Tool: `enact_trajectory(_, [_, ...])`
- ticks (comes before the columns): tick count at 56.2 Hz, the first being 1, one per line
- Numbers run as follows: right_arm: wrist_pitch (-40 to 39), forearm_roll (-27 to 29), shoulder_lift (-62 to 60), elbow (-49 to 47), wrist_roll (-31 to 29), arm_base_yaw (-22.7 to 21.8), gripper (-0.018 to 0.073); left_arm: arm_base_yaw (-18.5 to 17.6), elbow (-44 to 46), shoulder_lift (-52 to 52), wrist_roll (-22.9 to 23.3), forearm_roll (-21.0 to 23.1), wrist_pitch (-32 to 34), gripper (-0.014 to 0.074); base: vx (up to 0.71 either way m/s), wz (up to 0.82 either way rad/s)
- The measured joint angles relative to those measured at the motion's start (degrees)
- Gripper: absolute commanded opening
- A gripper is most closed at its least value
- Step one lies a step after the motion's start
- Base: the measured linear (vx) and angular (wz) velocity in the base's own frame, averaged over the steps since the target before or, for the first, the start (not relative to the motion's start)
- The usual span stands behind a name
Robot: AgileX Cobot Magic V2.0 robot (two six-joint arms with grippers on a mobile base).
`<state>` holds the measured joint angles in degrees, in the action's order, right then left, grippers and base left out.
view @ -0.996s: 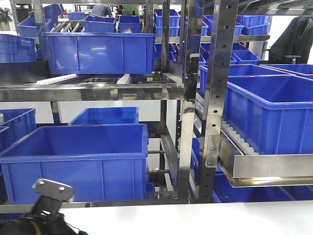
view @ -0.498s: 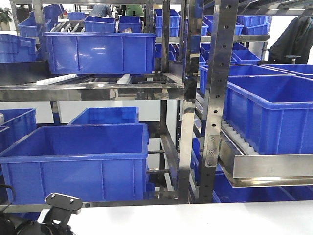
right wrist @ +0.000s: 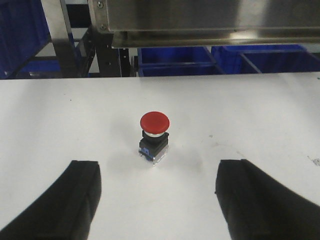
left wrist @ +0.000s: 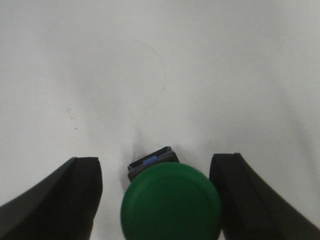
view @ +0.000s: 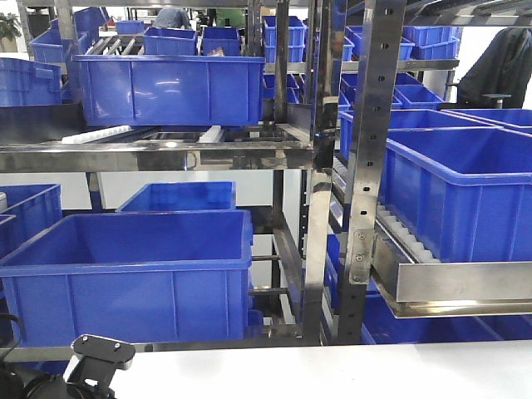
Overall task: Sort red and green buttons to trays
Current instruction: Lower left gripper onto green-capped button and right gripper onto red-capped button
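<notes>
I need to sort the red button [right wrist: 154,122] to its tray, so I will next grab the dark block under its cap [right wrist: 154,142] with my right gripper.
In the left wrist view a green button [left wrist: 171,202] with a round mushroom cap on a dark block stands on the white table. My left gripper [left wrist: 157,205] is open and straddles it, one black finger [left wrist: 75,200] on each side, with a small gap showing on the left. In the right wrist view a red button [right wrist: 154,122] stands upright on its black-and-clear block. It is a short way ahead of my right gripper [right wrist: 159,205], which is open with nothing between its fingers. Blue crates are in view behind the table.
A steel rack [view: 366,166] with several deep blue crates [view: 133,274] stands behind the white table [view: 332,370]. Part of my left arm [view: 100,357] shows at the front view's bottom left. The rack's steel shelf edge [right wrist: 200,30] overhangs the table's far side.
In the front view my left arm's wrist part has shifted right and dropped lower over the last second. Nothing else has moved.
</notes>
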<state>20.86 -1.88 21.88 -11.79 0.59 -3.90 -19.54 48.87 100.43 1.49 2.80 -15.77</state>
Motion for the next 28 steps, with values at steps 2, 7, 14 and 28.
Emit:
enact_trajectory(2, [1.59, 0.0, 2.61, -2.03, 1.82, 0.0, 0.0554, 0.0, 0.0, 0.0, 0.0, 0.05, -0.45, 0.051, 0.0, 0.0])
enact_trajectory(7, [3.34, -0.06, 7.0, -5.26, 4.8, 0.0, 0.0554, 0.0, 0.0, 0.0, 0.0, 0.11, -0.45, 0.0477, 0.0, 0.0])
enact_trajectory(14, [5.08, -1.19, 16.02, -10.75, 8.38, 0.0, 0.0554, 0.0, 0.0, 0.0, 0.0, 0.17, -0.45, 0.0419, 0.0, 0.0])
enact_trajectory(28, [4.55, -3.77, 36.18, -20.43, 9.46, 0.0, 0.0554, 0.0, 0.0, 0.0, 0.0, 0.17, -0.45, 0.0249, 0.0, 0.0])
